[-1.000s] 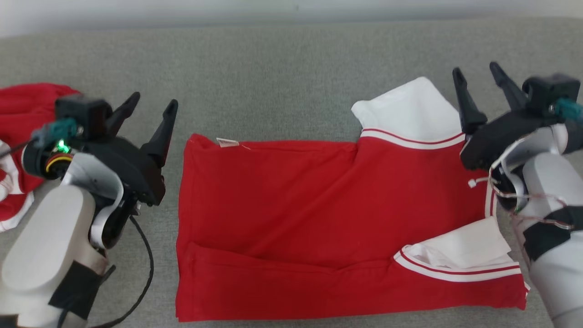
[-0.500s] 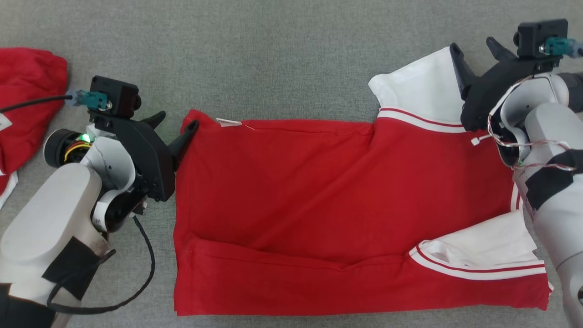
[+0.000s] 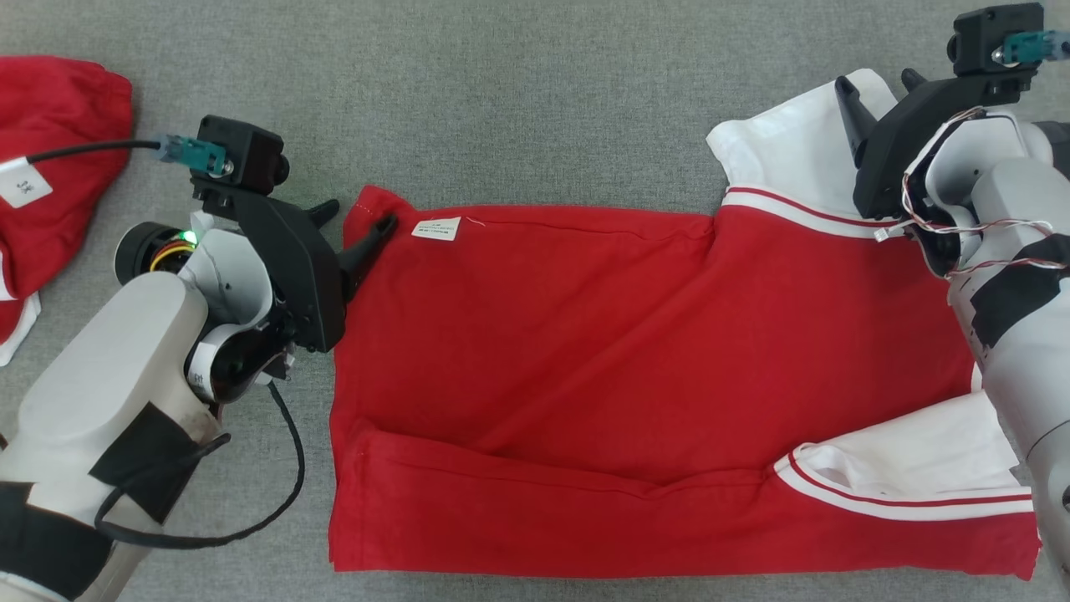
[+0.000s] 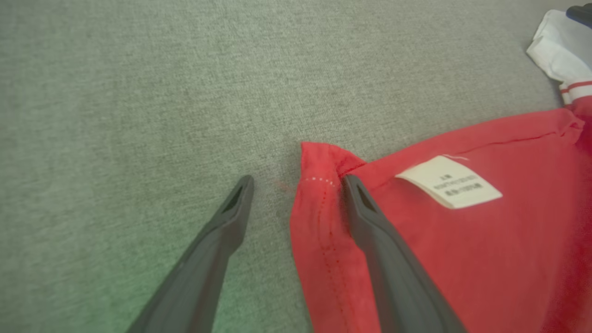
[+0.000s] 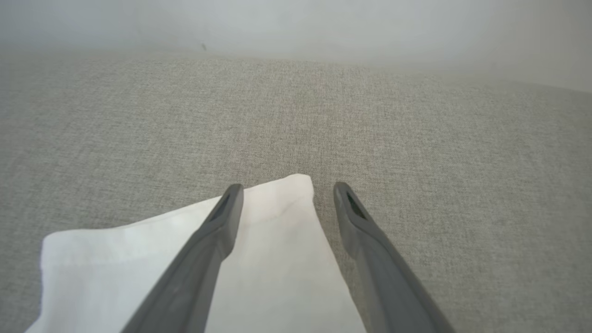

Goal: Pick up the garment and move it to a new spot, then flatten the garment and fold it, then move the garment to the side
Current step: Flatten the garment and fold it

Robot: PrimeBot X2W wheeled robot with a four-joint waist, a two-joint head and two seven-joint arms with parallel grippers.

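Next, my right gripper grabs the garment [image 3: 602, 351] by the tip of its white sleeve, since the garment's near side is already folded in and its far side still needs to be folded over.
The garment [image 3: 635, 351], red with white sleeves, lies spread on the grey cloth surface, its near edge folded over. My left gripper [image 3: 359, 215] is open at its far left corner. In the left wrist view that red corner [image 4: 319, 159] lies between the fingers of the left gripper [image 4: 298, 180], with the right-hand finger resting on the cloth next to a white label [image 4: 448, 181]. My right gripper [image 3: 878, 84] is open over the far white sleeve [image 3: 786, 150]. In the right wrist view the sleeve [image 5: 277, 240] has its tip between the open fingers of the right gripper [image 5: 287, 187].
Another red garment [image 3: 58, 150] with white trim lies bunched at the far left, behind my left arm. A black cable [image 3: 276, 493] loops from the left wrist onto the grey surface [image 3: 518, 100]. A pale wall [image 5: 296, 23] rises behind the surface.
The head camera has tilted down, so the whole picture shifted. Both grippers reached forward and down, still open, and now straddle the garment's far left corner and far sleeve tip.
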